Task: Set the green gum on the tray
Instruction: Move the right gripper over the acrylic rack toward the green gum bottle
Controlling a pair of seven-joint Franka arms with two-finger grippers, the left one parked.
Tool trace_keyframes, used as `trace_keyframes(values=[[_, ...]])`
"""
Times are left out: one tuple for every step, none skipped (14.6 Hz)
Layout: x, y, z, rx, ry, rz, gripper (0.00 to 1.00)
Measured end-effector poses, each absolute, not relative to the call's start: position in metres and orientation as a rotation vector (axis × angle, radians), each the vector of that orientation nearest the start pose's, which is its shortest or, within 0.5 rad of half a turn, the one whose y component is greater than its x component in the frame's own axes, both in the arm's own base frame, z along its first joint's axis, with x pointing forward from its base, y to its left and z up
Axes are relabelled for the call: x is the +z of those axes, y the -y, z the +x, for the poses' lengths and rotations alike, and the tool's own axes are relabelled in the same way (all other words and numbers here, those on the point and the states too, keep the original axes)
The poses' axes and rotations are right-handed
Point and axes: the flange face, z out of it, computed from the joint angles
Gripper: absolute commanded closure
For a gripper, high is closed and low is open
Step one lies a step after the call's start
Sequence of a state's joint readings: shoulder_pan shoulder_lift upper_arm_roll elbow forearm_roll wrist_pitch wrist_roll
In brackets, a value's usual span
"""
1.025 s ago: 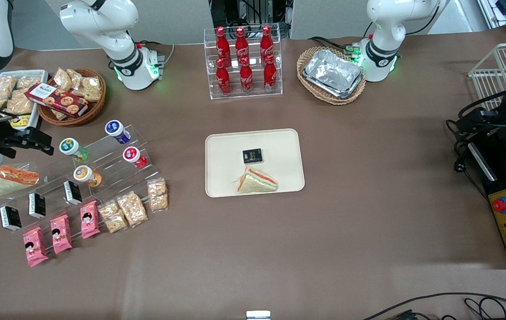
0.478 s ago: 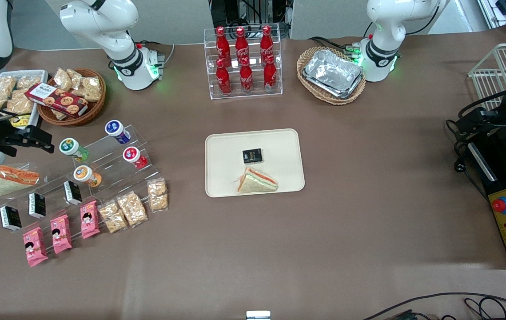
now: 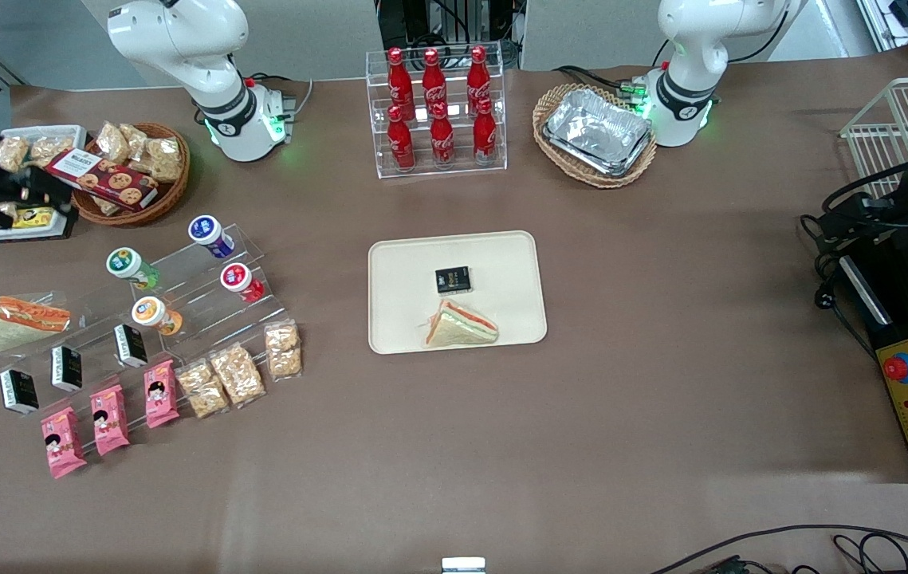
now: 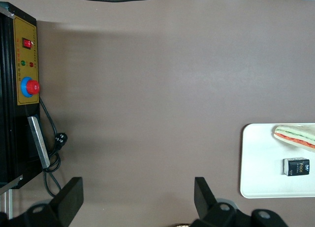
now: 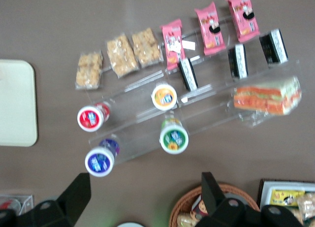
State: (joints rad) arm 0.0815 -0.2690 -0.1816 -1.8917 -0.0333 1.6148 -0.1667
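Note:
The robot's right gripper next needs to grab the bottle by its white lid, so that it can place the green gum on the cream tray.
The green gum, a light-green bottle with a white lid, stands on a clear acrylic step stand toward the working arm's end of the table. In the right wrist view the green gum is seen lid-up among the other bottles. My right gripper hangs open and empty over the white snack bin, farther from the front camera than the gum and apart from it. Its fingers stand wide apart around my right gripper's empty gap. The cream tray lies mid-table, and the tray's corner shows in the wrist view.
Orange, red and blue bottles share the stand. A sandwich and a black box lie on the tray. A wicker basket of cookies sits beside the bin. A cola rack and foil trays stand farther back.
My right gripper has moved away from the front camera, from beside the green gum to over the white snack bin. The gum and the tray have not moved.

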Motion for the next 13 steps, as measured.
trace_keyframes(values=[[0.612,0.066,0.45,0.011,0.116,-3.123,0.0],[0.612,0.069,0.433,0.005,0.128,-3.123,0.0],[0.612,0.072,0.419,-0.002,0.146,-3.123,0.0],[0.61,0.074,0.406,-0.01,0.154,-3.122,0.0],[0.608,0.076,0.397,-0.016,0.153,-3.12,0.0],[0.606,0.077,0.391,-0.022,0.153,-3.118,0.0],[0.604,0.078,0.389,-0.028,0.155,-3.117,0.0],[0.601,0.078,0.389,-0.03,0.155,-3.117,0.0],[0.597,0.079,0.389,-0.032,0.152,-3.117,0.0],[0.591,0.081,0.39,-0.037,0.145,-3.118,0.0],[0.583,0.083,0.392,-0.04,0.138,-3.118,0.0],[0.573,0.084,0.393,-0.049,0.134,-3.118,0.0],[0.561,0.085,0.395,-0.062,0.132,-3.119,0.0]])
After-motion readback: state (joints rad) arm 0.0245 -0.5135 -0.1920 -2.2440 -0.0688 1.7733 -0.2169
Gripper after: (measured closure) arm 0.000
